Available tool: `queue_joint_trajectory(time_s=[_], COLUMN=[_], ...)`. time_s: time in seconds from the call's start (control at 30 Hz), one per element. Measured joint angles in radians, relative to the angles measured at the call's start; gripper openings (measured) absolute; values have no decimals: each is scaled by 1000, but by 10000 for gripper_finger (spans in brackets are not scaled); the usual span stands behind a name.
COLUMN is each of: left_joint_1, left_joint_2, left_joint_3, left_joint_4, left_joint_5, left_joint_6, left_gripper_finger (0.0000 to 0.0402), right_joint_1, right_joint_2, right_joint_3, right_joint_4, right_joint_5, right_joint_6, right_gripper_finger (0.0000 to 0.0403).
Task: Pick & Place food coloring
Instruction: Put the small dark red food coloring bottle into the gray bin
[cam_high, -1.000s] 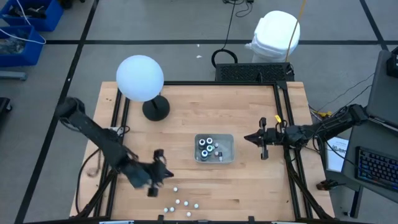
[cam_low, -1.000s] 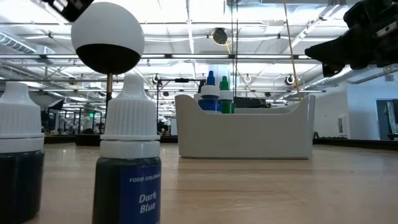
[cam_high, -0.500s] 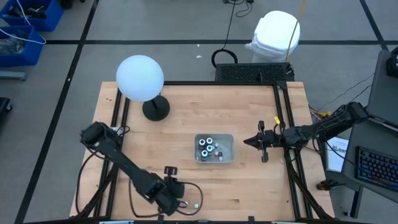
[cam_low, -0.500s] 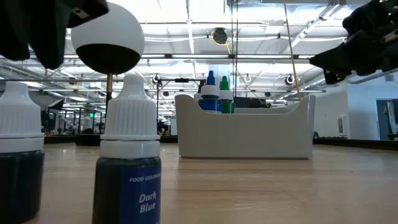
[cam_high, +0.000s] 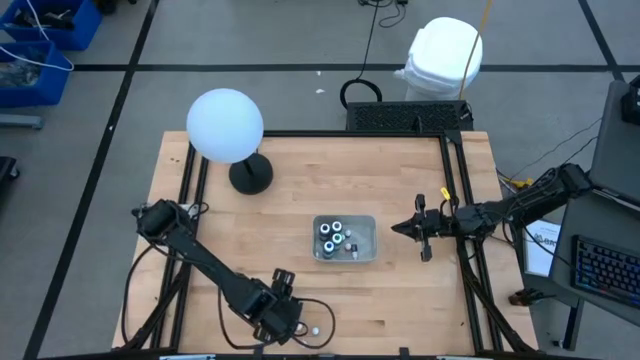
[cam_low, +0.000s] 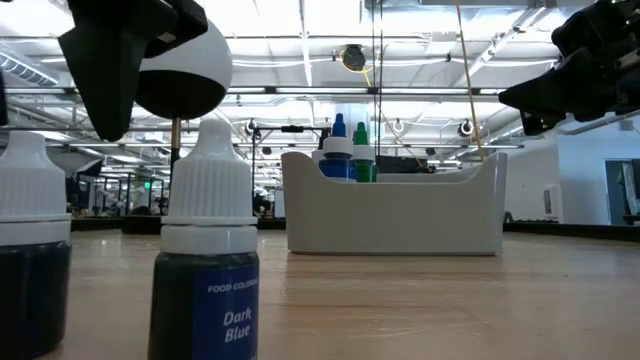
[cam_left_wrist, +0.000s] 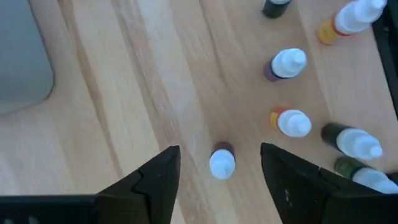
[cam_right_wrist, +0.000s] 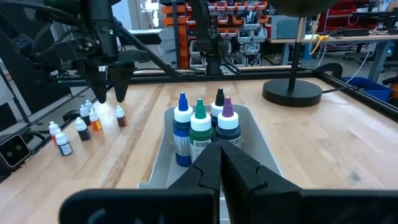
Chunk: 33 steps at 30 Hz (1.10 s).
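My left gripper lowers and then closes on the cap, since its fingers stop above the small bottle's white cap (cam_left_wrist: 222, 165) and closing now would miss it.
Several small food coloring bottles (cam_left_wrist: 288, 63) with white caps stand upright on the wood table near its front edge. My left gripper (cam_left_wrist: 219, 151) hangs open above them, pointing down, with one bottle (cam_left_wrist: 222, 163) standing below the gap between its fingers. The right wrist view shows this gripper (cam_right_wrist: 109, 93) just above that bottle (cam_right_wrist: 120, 116). Four bigger bottles (cam_right_wrist: 200, 127) stand in the pale tray (cam_high: 366, 243) at the table's middle. My right gripper (cam_high: 400, 227) is shut, level, to the right of the tray.
A white globe lamp (cam_high: 225, 125) on a dark round base (cam_high: 250, 176) stands at the far left. Black rails (cam_high: 455, 200) run along the table's sides. In the low view a Dark Blue bottle (cam_low: 210, 255) stands close to the camera. Bare wood lies between tray and bottles.
My left gripper has swung from left of the bottles toward the table's near edge and to the right. It has come over the loose bottles and gone down toward one of them. The right arm has barely moved.
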Motion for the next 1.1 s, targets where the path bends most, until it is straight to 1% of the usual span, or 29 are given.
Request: queue_joint_trajectory(time_s=[0.13, 0.3, 0.43, 0.6, 0.77, 0.9, 1.1], left_joint_1=[15, 23, 23, 21, 23, 23, 23], left_joint_2=[21, 18, 18, 18, 32, 39, 43], left_joint_3=[-17, -36, -37, -37, -37, -37, -37], left_joint_4=[-3, 0, 2, 7, 15, 19, 20], left_joint_5=[35, 51, 88, 80, 101, 84, 87], left_joint_6=[-21, -16, -17, -17, -31, -22, -1], left_gripper_finger=[228, 228, 228, 228, 228, 227, 227], right_joint_1=[0, 0, 0, 0, 0, 0, 0], right_joint_2=[0, 1, 1, 1, 2, 2, 3], right_joint_3=[0, 0, 0, 0, 0, 0, 0], right_joint_4=[0, 0, 0, 0, 0, 0, 1], right_joint_5=[0, 1, 1, 2, 2, 2, 2], right_joint_6=[2, 2, 2, 2, 2, 2, 2], right_gripper_finger=[0, 0, 0, 0, 0, 0, 0])
